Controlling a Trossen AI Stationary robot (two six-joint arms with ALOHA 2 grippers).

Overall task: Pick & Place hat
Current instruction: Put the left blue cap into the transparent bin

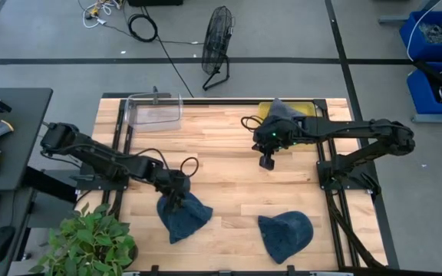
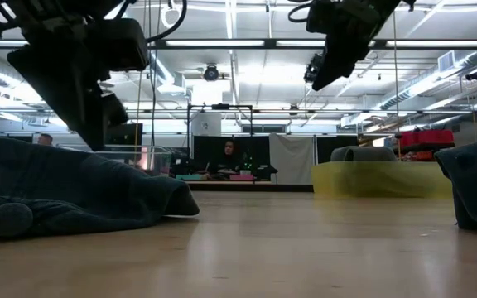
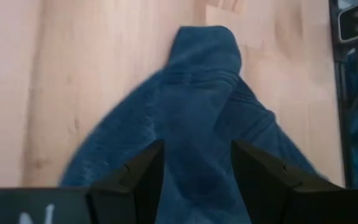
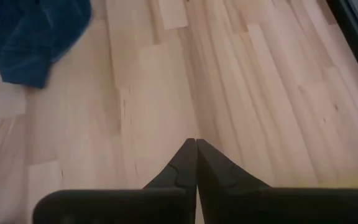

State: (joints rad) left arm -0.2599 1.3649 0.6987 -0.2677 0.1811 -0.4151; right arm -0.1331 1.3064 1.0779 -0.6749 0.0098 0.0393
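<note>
The dark blue hat should go in the clear plastic container, so my left gripper will grab its raised cloth fold (image 3: 196, 146) next.
A dark blue cloth cap with a brim (image 1: 184, 217) lies on the wooden table near its near-left part; it also shows large in the low view (image 2: 73, 190) and in the left wrist view (image 3: 197, 87). My left gripper (image 1: 176, 198) is down over the cap's far end, open, its two fingers on either side of a raised fold (image 3: 196, 162). My right gripper (image 1: 267, 161) hangs shut above bare wood at mid-table (image 4: 196, 149), high in the low view (image 2: 321, 70). A second blue cap (image 1: 286, 234) lies near the near edge. My left gripper comes at the cap from above, pointing down, with one open finger (image 3: 138, 177) on each side of a raised fold (image 3: 197, 143) near the cap's far end. The cap lies on the table. Whether the fingertips touch the cloth, I cannot tell.
A yellow bin (image 1: 309, 109) at the far edge holds a third dark cap (image 1: 281, 111). A clear plastic container (image 1: 156, 111) sits at the far-left corner. A potted plant (image 1: 90, 245) stands off the near-left corner. Bare wood lies between the two caps.
</note>
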